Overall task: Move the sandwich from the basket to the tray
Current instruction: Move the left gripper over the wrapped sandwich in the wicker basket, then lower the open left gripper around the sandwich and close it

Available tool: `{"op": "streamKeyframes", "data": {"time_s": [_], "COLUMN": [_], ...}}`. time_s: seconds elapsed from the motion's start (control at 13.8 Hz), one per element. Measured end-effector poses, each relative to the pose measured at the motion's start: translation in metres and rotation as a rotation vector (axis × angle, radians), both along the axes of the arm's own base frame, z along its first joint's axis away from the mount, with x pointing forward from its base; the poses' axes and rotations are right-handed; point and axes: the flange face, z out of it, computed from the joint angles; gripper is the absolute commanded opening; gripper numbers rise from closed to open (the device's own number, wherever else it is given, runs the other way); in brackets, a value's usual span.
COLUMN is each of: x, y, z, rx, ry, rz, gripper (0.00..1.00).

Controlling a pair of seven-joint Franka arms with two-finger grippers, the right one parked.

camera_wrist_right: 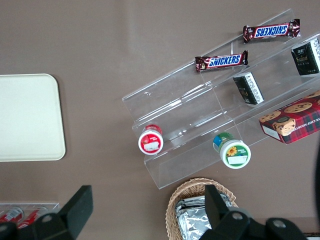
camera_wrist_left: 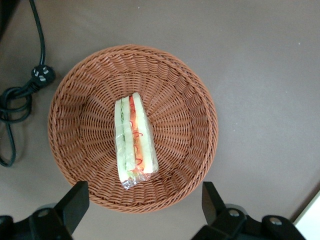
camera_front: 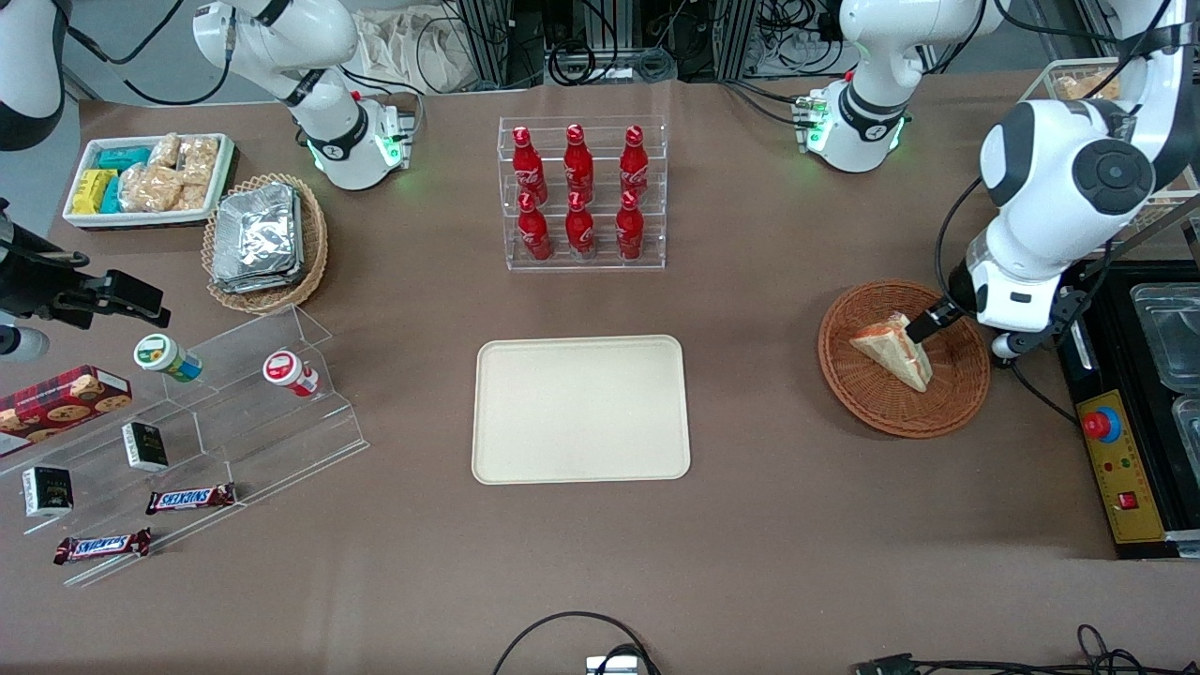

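My gripper grabs the wrapped sandwich next across the flat bread sides on either side of its upturned filling, since the wedge has sloping ends.
The sandwich [camera_front: 891, 352], a wrapped white-bread wedge, lies in the reddish-brown wicker basket [camera_front: 956, 394] at the working arm's end of the table. The left wrist view shows the sandwich [camera_wrist_left: 134, 142] standing on edge in the basket [camera_wrist_left: 185, 125], its red, orange and green layers facing up. My gripper [camera_front: 937, 323] hangs over the basket, above the sandwich. In the wrist view the gripper [camera_wrist_left: 144, 205] is open, its black fingers [camera_wrist_left: 75, 205] spread clearly narrower than the basket, with nothing between them. The cream tray [camera_front: 581, 410] lies flat at mid-table, bare.
A clear rack of red bottles [camera_front: 581, 192] stands farther from the front camera than the tray. A black box with a red button [camera_front: 1102, 424] lies beside the basket. A black cable and plug [camera_wrist_left: 30, 85] lie on the table near the basket. Snack displays [camera_front: 187, 422] fill the parked arm's end.
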Motion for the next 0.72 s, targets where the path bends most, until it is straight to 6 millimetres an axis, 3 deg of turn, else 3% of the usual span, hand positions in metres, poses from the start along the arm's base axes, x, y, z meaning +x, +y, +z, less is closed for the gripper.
{"op": "streamKeyframes", "data": {"time_s": [0.43, 0.72], "x": [-0.025, -0.034], "y": [0.002, 0.003], "z": [-0.051, -0.067], "rx": [0.001, 0.001], "ry": [0.004, 0.008], "rz": [0.112, 0.152], "gripper": [1.0, 1.0]}}
